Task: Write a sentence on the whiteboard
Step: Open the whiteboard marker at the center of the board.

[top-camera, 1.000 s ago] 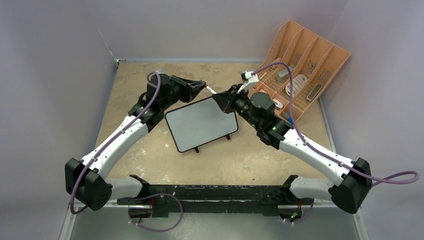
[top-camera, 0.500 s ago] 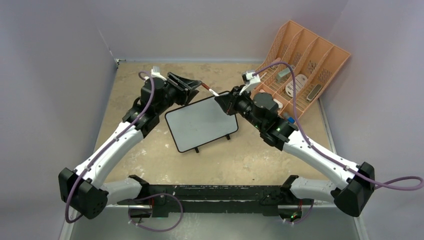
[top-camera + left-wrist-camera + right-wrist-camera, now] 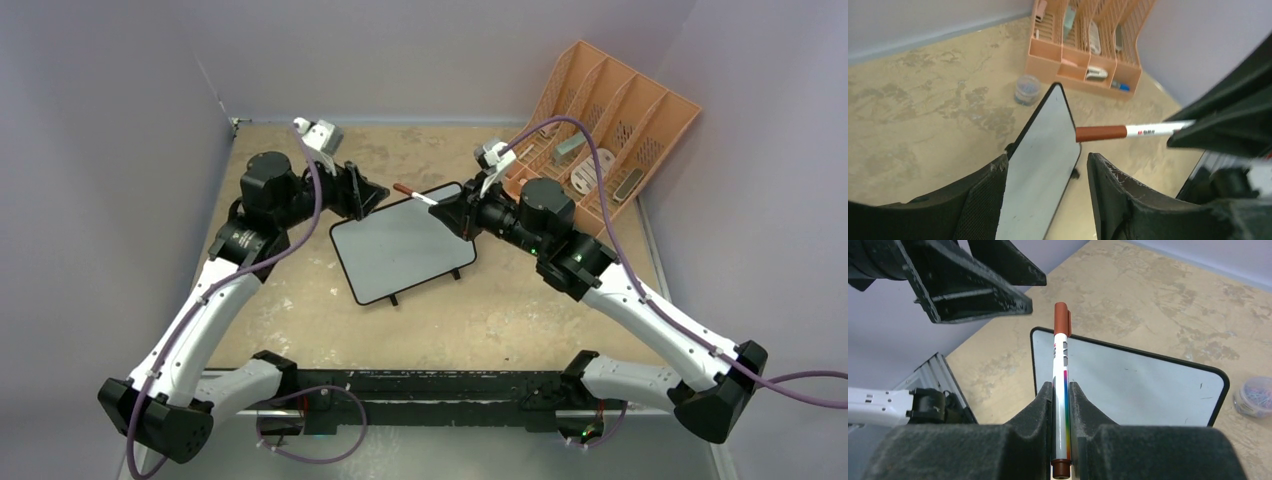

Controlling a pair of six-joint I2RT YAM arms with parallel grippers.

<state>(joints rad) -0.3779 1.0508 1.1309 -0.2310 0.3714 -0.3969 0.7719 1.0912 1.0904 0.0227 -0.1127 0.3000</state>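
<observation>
The robot needs to uncap the marker for writing on the whiteboard, so its left gripper should next grab the marker's brown cap (image 3: 403,189) (image 3: 1100,133) and leave the white body of the marker alone.
The whiteboard (image 3: 405,245) (image 3: 1040,155) (image 3: 1143,385) stands tilted on small feet in the middle of the table, its far edge raised, blank, with a thin black frame. My right gripper (image 3: 452,208) (image 3: 1061,386) is shut on a white marker (image 3: 415,194) (image 3: 1062,365) above the board's far edge. The marker's brown cap (image 3: 1100,133) is on and points toward my left gripper (image 3: 375,195) (image 3: 1048,157). That gripper is open and holds nothing, a short way left of the cap.
A peach slotted organizer (image 3: 600,140) (image 3: 1083,40) with small items stands at the back right corner. A small round tub of clips (image 3: 1027,89) (image 3: 1254,396) sits on the table beside the board's far right corner. Walls close in left and right.
My left gripper let go of the marker's cap end, opened and drew back to the left. The right gripper keeps the capped marker and has shifted slightly.
</observation>
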